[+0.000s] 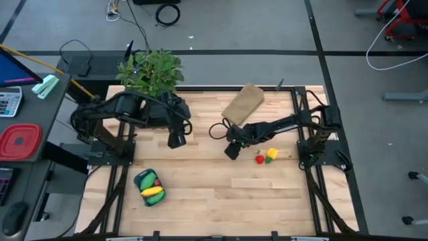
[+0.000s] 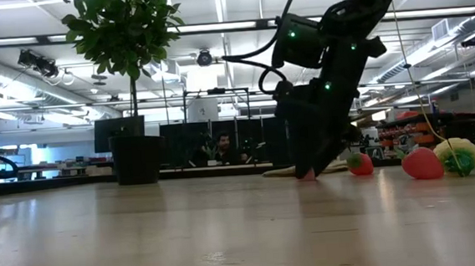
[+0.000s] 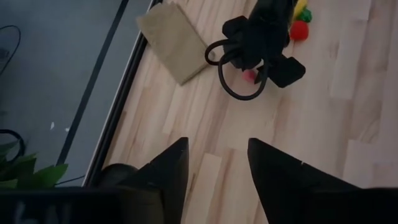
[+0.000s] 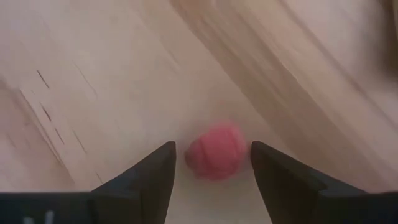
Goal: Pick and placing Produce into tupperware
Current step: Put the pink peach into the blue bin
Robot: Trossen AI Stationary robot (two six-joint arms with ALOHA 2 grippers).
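The right gripper picks up the pink-red piece by its rounded sides next, to add it to the blue tub (image 1: 137, 179).
A small pink-red round toy piece (image 4: 214, 158) lies on the table between the fingers of my right gripper (image 4: 212, 147). That gripper is open, lowered to the table near its middle (image 1: 232, 151), with a narrow gap on each side of the piece. A red piece (image 1: 259, 159) and a yellow-green piece (image 1: 271, 154) lie just right of it. The blue tub (image 1: 137, 179) sits near the table's near-left part and holds the yellow banana (image 1: 153, 192) and a green piece (image 1: 146, 179). My left gripper (image 1: 176, 139) hovers open, left of centre.
A tan flat paper bag (image 1: 244, 104) lies toward the far edge behind my right gripper. A potted leafy plant (image 1: 150, 70) stands at the far-left corner. A red square container (image 1: 19, 142) rests on the side desk off the table's left. Bare wood lies along the near edge.
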